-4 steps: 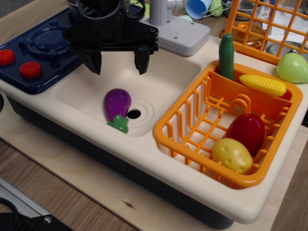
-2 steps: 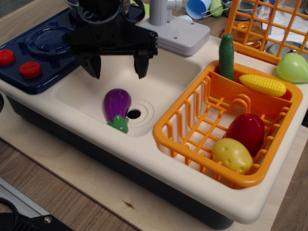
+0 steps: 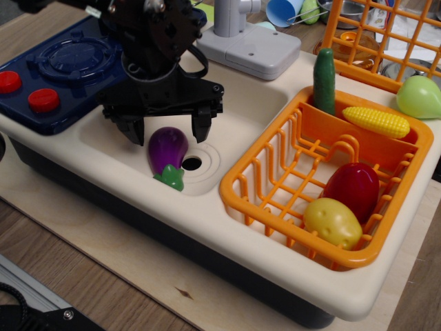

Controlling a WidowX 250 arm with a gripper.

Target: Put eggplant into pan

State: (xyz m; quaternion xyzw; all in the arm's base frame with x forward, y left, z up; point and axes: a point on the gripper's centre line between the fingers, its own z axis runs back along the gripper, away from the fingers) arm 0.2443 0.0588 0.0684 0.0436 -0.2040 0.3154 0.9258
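My gripper is to put the purple eggplant into the pan, so next it needs to grab the eggplant by its rounded purple body (image 3: 167, 146).
The purple eggplant (image 3: 168, 154) lies in the cream toy sink (image 3: 241, 110), green cap toward the front, just left of the drain. My black gripper (image 3: 168, 131) is open and hangs low over the eggplant's rear end, one finger on each side of it, not touching that I can tell. The silver pan is out of view; the arm covers the back left corner.
A blue toy stove (image 3: 65, 62) with red knobs sits at the left. An orange dish rack (image 3: 331, 172) at the right holds a corn cob (image 3: 377, 121), a green cucumber (image 3: 324, 79), a dark red vegetable (image 3: 354, 187) and a potato (image 3: 333, 222). A grey faucet base (image 3: 251, 48) stands behind the sink.
The gripper has come straight down over the sink, from higher up to straddling the eggplant. It stays open. The eggplant has not moved.
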